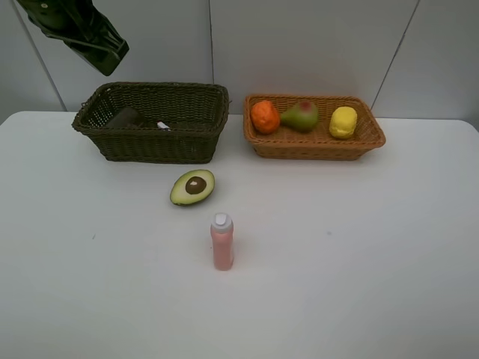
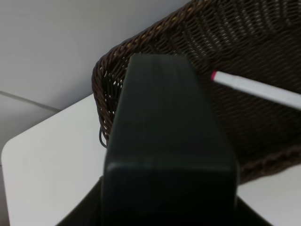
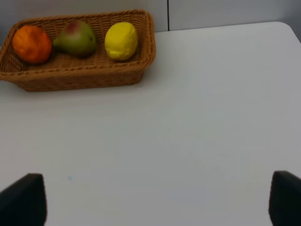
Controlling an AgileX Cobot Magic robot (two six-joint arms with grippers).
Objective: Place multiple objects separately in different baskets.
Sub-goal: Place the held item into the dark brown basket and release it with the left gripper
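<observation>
My left gripper keeps hold of the pump bottle for now and should lower it about 12 cm first, until it is inside the dark basket, before letting go, since the pump bottle's lower edge hangs above the basket's rim.
High over the table's far left corner, my left gripper holds a dark green pump bottle. The bottle fills the left wrist view and hides the fingers. Below it is the dark basket, with a white marker and a dim greyish object inside. The orange-tan basket contains an orange, a pear and a lemon. An avocado half lies pit-up on the table, and a small pink bottle stands in front of it. My right gripper is open, with bare table between its fingers.
A white table runs to a grey panelled wall behind the baskets. The two baskets stand side by side at the back with a narrow gap between them. The right arm does not show in the exterior high view.
</observation>
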